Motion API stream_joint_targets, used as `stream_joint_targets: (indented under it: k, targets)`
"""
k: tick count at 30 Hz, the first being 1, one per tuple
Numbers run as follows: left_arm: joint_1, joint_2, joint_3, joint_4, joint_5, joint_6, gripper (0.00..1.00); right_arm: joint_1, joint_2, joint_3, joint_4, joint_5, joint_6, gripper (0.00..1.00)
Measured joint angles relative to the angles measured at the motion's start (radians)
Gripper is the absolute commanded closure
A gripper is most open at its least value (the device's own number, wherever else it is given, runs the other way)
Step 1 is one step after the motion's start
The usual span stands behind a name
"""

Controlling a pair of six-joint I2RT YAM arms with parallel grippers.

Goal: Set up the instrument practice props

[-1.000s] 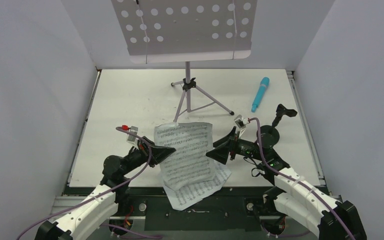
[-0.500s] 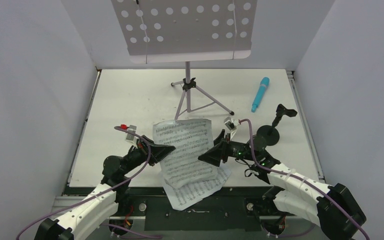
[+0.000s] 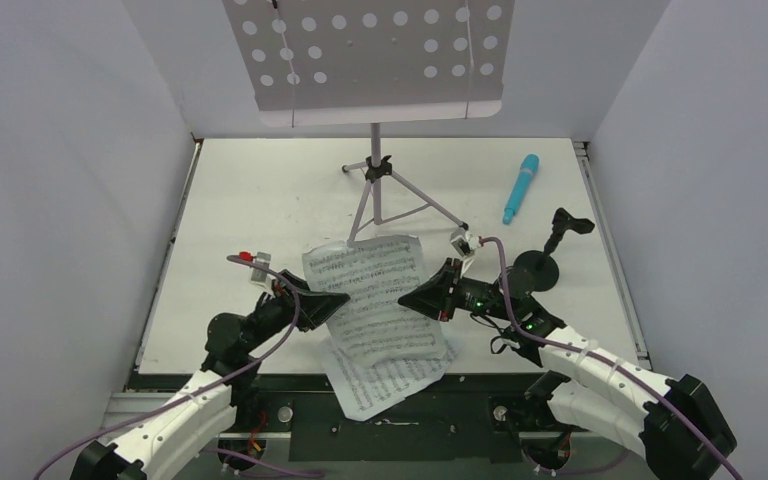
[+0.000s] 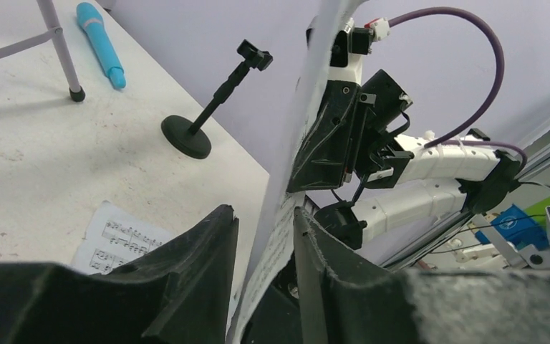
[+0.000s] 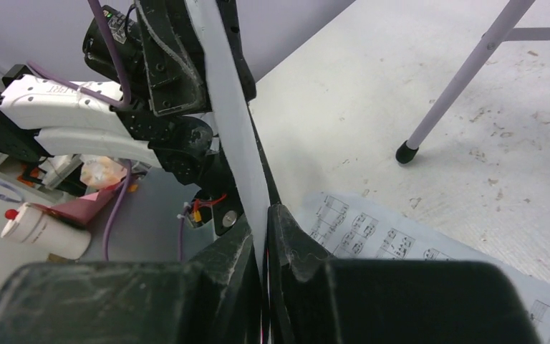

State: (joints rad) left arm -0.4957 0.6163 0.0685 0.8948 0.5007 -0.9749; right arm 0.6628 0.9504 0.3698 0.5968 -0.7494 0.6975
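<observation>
My left gripper should next take hold of the sheet-music page by its side edge, so the page's bottom edge stays free to sit on the stand.
A white sheet-music page hangs upright between my two grippers. My right gripper is shut on its right edge; in the right wrist view the page is pinched between the jaws of that gripper. My left gripper is open around the left edge; the page leans on one finger, with a gap at the other, inside the gripper. A second page lies flat below. The lilac music stand stands at the back. The turquoise microphone lies at the right, near the black mic stand.
The stand's tripod legs spread just behind the held page. White walls close in the table on three sides. The flat page overhangs the table's near edge, between the arm bases.
My right gripper slid left and closed on the page's right edge. My left gripper's jaws opened off the left edge. The page shifted slightly left.
</observation>
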Motion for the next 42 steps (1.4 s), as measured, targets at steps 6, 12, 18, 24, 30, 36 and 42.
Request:
stream_joint_targets:
  k: [6, 12, 18, 24, 30, 36, 42]
  targets:
    - [0.0, -0.047, -0.012, -0.069, -0.033, 0.018, 0.38, 0.0, -0.044, 0.027, -0.079, 0.037, -0.051, 0.95]
    - [0.0, -0.058, -0.02, -0.115, -0.041, 0.031, 0.35, 0.0, -0.047, 0.049, -0.123, 0.044, -0.069, 0.95]
    - [-0.002, 0.041, -0.023, -0.109, -0.001, 0.04, 0.4, 0.0, -0.047, 0.068, -0.139, 0.043, -0.082, 0.95]
    - [-0.018, 0.184, -0.017, -0.037, 0.058, 0.031, 0.53, 0.0, -0.042, 0.088, -0.142, 0.039, -0.085, 0.95]
    - [-0.023, 0.235, 0.008, 0.034, 0.09, 0.021, 0.6, 0.0, -0.037, 0.089, -0.142, 0.039, -0.085, 0.95]
    - [-0.028, 0.225, 0.011, 0.1, 0.109, 0.016, 0.67, 0.0, -0.021, 0.089, -0.138, 0.038, -0.085, 0.95]
    - [-0.034, 0.199, 0.011, 0.112, 0.111, 0.017, 0.8, 0.0, -0.001, 0.089, -0.126, 0.035, -0.084, 0.95]
